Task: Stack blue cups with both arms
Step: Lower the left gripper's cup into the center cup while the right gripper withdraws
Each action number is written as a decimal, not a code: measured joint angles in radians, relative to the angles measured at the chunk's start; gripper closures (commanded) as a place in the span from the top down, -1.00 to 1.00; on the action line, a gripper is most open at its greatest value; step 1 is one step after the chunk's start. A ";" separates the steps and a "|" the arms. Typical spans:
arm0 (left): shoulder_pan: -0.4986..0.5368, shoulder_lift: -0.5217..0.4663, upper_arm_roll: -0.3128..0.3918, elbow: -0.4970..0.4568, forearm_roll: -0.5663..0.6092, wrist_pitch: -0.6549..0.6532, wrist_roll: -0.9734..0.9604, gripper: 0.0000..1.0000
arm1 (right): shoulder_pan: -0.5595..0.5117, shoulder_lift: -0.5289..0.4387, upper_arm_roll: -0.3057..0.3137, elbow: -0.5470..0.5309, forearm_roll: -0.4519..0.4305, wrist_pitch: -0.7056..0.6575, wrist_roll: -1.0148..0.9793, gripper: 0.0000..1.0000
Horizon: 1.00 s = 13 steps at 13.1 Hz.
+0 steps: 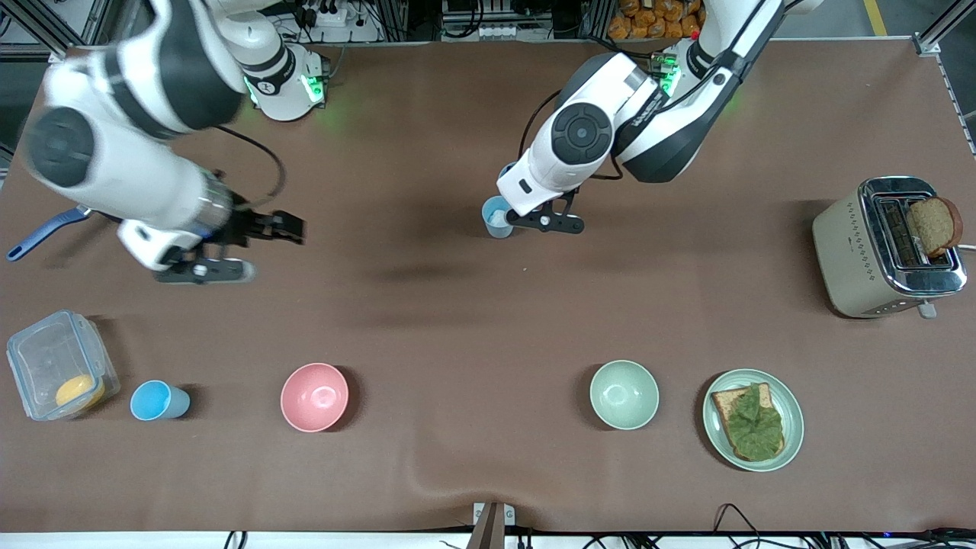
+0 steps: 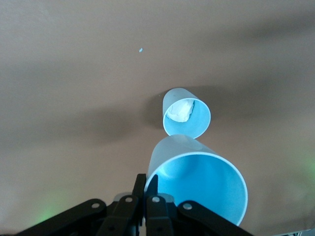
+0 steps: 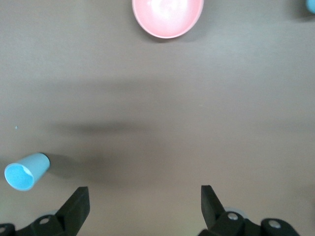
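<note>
I need to lower the held cup inside the standing cup before my left gripper releases it: the standing cup's opening [image 2: 187,118] shows whole beyond the held cup's base [image 2: 179,142].
My left gripper [image 2: 146,179] is shut on the rim of a blue cup [image 2: 197,187] and holds it up in the air, tilted. Just under it, a second blue cup [image 2: 186,115] with a white patch inside stands on the brown table near the middle [image 1: 497,217]. In the front view the left hand hides the held cup. My right gripper [image 1: 297,227] is open and empty [image 3: 145,194] over bare table toward the right arm's end. A third blue cup [image 1: 158,400] sits near the front edge, beside a clear box; the right wrist view shows it too [image 3: 24,172].
A pink bowl [image 1: 314,396] and a green bowl [image 1: 624,394] sit along the front. A green plate [image 1: 793,412] holds toast with lettuce. A toaster [image 1: 862,252] with a bread slice stands at the left arm's end. A clear lidded box [image 1: 38,354] and a blue handle [image 1: 42,232] lie at the right arm's end.
</note>
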 measured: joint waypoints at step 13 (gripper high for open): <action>-0.073 0.048 0.000 -0.129 0.097 0.250 -0.001 -1.00 | -0.165 -0.089 0.011 -0.002 -0.126 -0.013 -0.218 1.00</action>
